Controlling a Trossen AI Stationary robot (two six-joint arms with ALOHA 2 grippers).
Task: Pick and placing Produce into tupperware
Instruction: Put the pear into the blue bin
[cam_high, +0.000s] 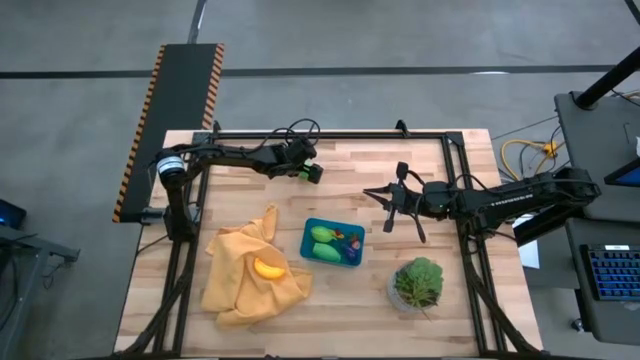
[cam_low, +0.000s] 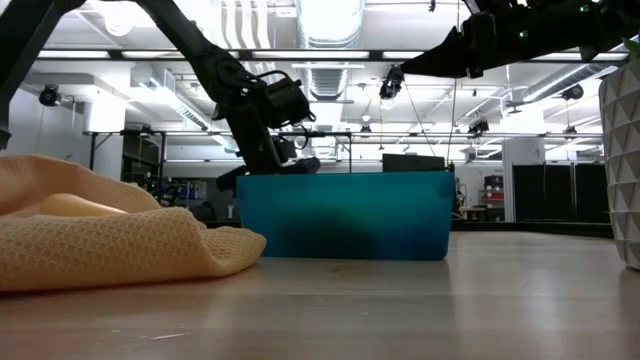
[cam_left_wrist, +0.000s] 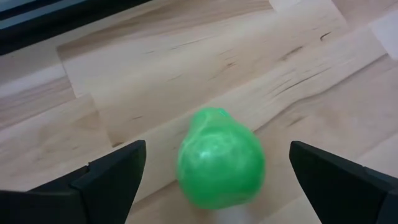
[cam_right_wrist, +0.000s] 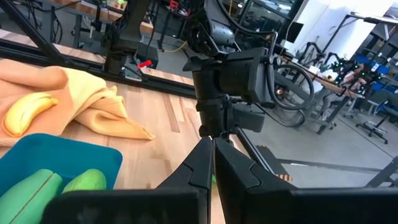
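The green produce piece is still below my left gripper, fingers above its round middle (cam_high: 304, 175), low over the wood, so lowering about 2 cm comes next, before closing.
A green produce piece (cam_left_wrist: 221, 165) lies on the bare wood near the table's far edge. My left gripper (cam_left_wrist: 217, 186) is open over it, one finger on each side, neither touching; the high view shows this gripper (cam_high: 311, 171) left of centre. The teal tupperware (cam_high: 333, 241) sits mid-table and holds two green pieces (cam_high: 322, 243) and small red and purple ones (cam_high: 351, 243). A yellow-orange piece (cam_high: 268, 267) rests on the mustard cloth (cam_high: 240, 285). My right gripper (cam_high: 375, 195) hangs shut above the table, to the right of the tupperware.
A leafy plant in a white pot (cam_high: 417, 283) stands near the table's front right. A black frame (cam_high: 330, 135) runs along the table's edges. Bare wood lies between the tupperware and the far edge.
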